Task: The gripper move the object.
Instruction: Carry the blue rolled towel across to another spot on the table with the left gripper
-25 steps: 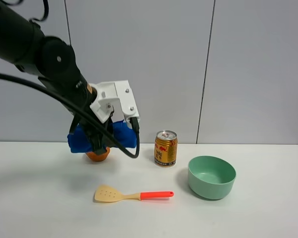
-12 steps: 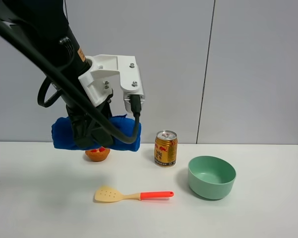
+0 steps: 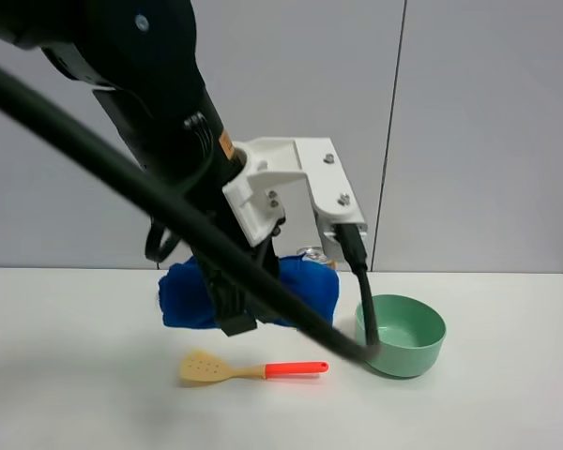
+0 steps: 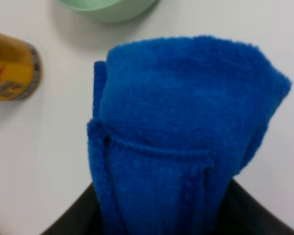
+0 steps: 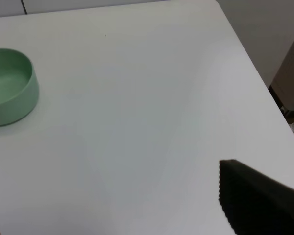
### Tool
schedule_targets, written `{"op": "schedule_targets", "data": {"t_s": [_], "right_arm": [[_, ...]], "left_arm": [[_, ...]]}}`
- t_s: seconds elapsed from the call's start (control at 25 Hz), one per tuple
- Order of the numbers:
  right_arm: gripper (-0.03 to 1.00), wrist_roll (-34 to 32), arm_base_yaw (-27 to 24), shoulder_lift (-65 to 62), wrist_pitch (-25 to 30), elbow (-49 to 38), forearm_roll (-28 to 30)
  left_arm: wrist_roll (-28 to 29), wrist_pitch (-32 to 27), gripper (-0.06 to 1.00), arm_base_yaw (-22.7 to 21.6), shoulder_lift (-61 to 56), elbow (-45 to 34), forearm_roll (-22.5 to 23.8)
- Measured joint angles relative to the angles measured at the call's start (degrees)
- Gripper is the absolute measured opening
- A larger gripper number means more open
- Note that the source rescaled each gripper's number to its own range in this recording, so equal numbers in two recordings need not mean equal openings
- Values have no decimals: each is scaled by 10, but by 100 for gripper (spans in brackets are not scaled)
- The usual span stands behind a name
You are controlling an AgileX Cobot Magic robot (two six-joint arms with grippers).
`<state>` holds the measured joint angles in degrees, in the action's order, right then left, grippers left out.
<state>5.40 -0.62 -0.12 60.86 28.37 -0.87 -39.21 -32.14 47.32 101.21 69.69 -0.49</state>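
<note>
The blue cloth hangs high above the white tabletop and would drop if I opened now, so my left gripper should lower it about 11 cm first, then let go.
My left gripper (image 3: 236,305), the dark end of the thick black arm with a white bracket (image 3: 296,183), is shut on the rolled bright-blue cloth (image 3: 305,291). It holds the cloth above the table, to the left of the green bowl. In the left wrist view the cloth (image 4: 186,122) fills the middle and the dark jaws press it from both sides. My right gripper (image 5: 122,218) shows only in the right wrist view. It is open and empty, with one black fingertip (image 5: 255,205) over bare table.
A green bowl (image 3: 403,354) stands to the right of the cloth; it also shows in both wrist views (image 4: 108,7) (image 5: 10,90). A gold can (image 4: 12,66) stands behind the cloth, mostly hidden in the high view. A beige spatula with a red handle (image 3: 253,368) lies in front.
My left arm has swung to the right and back toward me with the blue cloth, from behind the spatula's left end to beside the bowl. The cloth now hides the can and the orange thing.
</note>
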Motion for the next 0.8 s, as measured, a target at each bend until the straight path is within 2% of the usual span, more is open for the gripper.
{"op": "schedule_targets", "data": {"t_s": [0.36, 0.8], "right_arm": [[100, 0, 0, 0, 0, 0, 0], [100, 0, 0, 0, 0, 0, 0]], "left_arm": [[39, 51, 0, 7, 105, 0, -1], [43, 77, 0, 7, 140, 0, -2]]}}
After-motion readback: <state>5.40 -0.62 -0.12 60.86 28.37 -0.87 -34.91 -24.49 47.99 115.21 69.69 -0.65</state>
